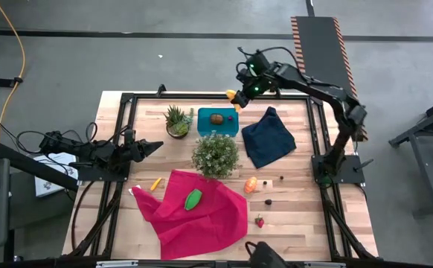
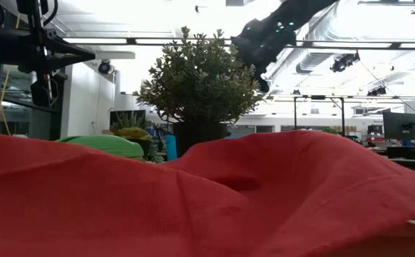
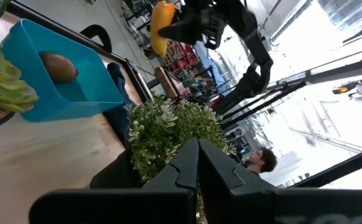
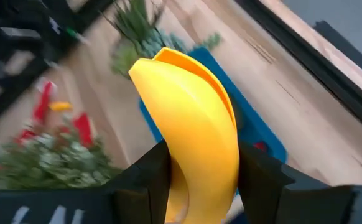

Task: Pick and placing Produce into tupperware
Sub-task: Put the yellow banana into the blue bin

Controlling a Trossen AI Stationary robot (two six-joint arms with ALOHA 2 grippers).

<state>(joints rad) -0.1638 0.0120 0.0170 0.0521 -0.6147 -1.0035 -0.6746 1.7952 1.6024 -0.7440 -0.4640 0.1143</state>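
Observation:
The yellow banana is high above the far rim of the teal tub and would miss if I opened my right gripper now. My right gripper needs to lower the banana about 12 cm and move it about 6 cm across, over the inside of the tub, before releasing it.
My right gripper (image 1: 236,95) hangs over the far right corner of the teal tupperware (image 1: 217,123), shut on a yellow banana (image 4: 190,118). A brown oval (image 1: 216,117) lies inside the tub. A green piece (image 1: 193,199) rests on the red cloth (image 1: 201,216). Orange pieces (image 1: 251,184) (image 1: 155,183), a red strawberry (image 1: 260,220) and tiny dark bits (image 1: 268,199) lie on the bare wood. My left gripper (image 1: 157,147) waits shut at the table's left side, pointing level toward the bushy plant. My right gripper pinches the banana between its two fingers (image 4: 150,171), one on each side of its lower part (image 4: 187,180). The fingers slant down from the table's far right. The rest of the banana sticks out ahead of the fingertips, lifted clear above the tub.
A bushy potted plant (image 1: 216,154) stands just in front of the tub and a small succulent (image 1: 177,120) to the tub's left. A navy cloth (image 1: 268,138) lies to the tub's right. Black frame rails (image 1: 201,97) run along the table's far edge.

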